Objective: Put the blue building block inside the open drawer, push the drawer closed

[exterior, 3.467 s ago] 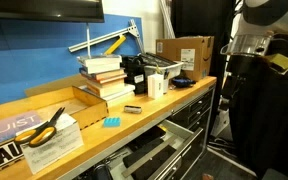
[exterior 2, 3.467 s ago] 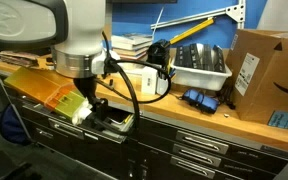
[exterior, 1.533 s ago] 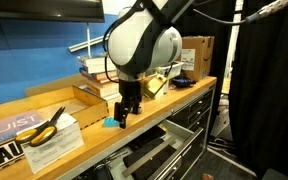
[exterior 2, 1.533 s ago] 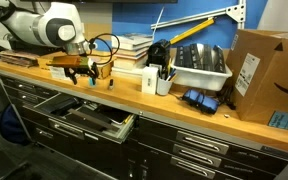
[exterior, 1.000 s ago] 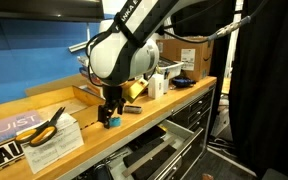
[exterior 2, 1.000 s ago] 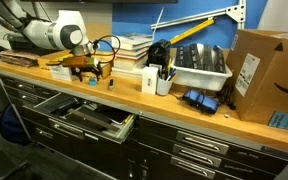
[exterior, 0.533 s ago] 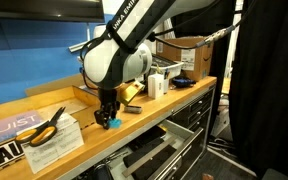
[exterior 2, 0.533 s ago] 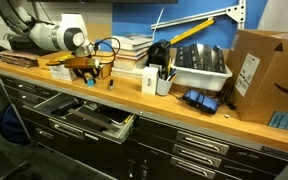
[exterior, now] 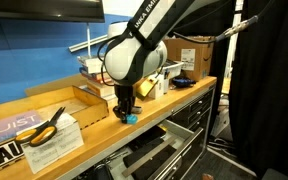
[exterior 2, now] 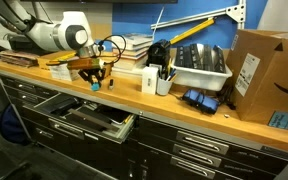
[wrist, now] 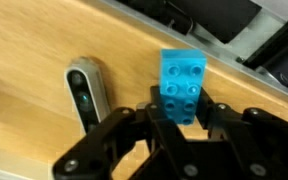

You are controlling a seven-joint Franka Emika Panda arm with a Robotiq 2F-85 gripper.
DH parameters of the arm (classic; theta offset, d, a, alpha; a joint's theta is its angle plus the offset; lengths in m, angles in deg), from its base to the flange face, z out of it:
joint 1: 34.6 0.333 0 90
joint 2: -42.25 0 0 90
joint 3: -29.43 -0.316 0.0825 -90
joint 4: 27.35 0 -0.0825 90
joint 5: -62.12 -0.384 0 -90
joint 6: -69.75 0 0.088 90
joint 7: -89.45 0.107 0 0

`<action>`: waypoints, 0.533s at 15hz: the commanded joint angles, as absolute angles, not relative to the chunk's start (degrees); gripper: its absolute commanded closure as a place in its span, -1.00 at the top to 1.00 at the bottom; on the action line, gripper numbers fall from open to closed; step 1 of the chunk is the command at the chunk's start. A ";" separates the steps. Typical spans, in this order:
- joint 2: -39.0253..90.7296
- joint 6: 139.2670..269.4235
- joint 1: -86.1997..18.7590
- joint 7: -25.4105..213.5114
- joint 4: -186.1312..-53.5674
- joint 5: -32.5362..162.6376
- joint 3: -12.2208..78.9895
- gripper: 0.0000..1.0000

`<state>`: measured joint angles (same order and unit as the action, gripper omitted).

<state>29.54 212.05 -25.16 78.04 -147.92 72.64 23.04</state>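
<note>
The blue building block (exterior: 130, 118) (wrist: 182, 82) is above wood, short of the open drawer, so I need to move it over the drawer before my gripper lets go of it.
The blue building block (wrist: 182, 82) is a small cyan studded brick, pinched between my black fingers (wrist: 217, 112) with its outer half sticking out past them. My gripper (wrist: 182, 108) is shut on it, close over the wooden worktop (wrist: 44, 130). In both exterior views the block (exterior: 130, 118) (exterior 2: 95, 86) shows as a cyan spot at the gripper (exterior: 125, 113) (exterior 2: 94, 82), near the bench's front edge. The open drawer (exterior 2: 89, 115) (exterior: 149, 158), dark and shallow, stands pulled out below the worktop, under and in front of the gripper.
A grey oblong gadget (wrist: 87, 95) lies on the wood beside the block. Stacked books (exterior: 104, 75), yellow-handled scissors (exterior: 44, 125), a white bin (exterior 2: 199, 65) and a cardboard box (exterior 2: 259, 85) stand on the bench. Shut drawers (exterior 2: 199, 150) fill the cabinet front.
The jaws have shut on the blue block. The gripper has since shifted with it along the worktop, away from the scissors and nearer the front edge.
</note>
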 commanded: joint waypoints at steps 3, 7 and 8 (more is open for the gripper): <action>39.31 209.41 -28.38 76.24 -161.67 70.16 23.58 -0.70; 38.30 213.51 -29.01 75.00 -167.61 65.61 23.37 -0.70; 37.13 215.57 -28.89 75.82 -168.65 64.68 23.28 -0.70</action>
<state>37.72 210.49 -28.49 76.35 -164.78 67.85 23.84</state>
